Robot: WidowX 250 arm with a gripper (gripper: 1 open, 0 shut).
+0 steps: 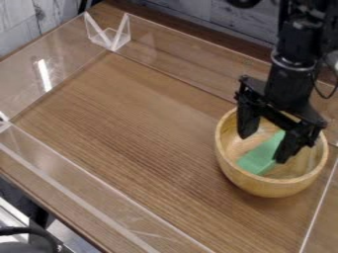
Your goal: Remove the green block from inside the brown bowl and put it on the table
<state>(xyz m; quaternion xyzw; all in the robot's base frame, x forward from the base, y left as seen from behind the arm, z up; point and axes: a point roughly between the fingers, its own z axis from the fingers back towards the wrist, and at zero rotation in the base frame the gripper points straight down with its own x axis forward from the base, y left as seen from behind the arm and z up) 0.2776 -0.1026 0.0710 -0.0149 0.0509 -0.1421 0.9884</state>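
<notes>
The gripper grabs the block's body next, to move the green block out of the brown bowl onto the table.
The brown bowl sits on the table near its right edge. Inside it lies the green block, flat and slanted toward the bowl's left wall. My gripper hangs straight down into the bowl with its black fingers spread wide, one finger by the left rim and the other over the right part of the bowl. It is open; the block lies between and below the fingers, partly hidden by them. Whether a finger touches the block I cannot tell.
A clear plastic wall runs around the tabletop. A small clear folded stand sits at the back left corner. The bowl is close to the right wall. Bare wood stretches left of the bowl.
</notes>
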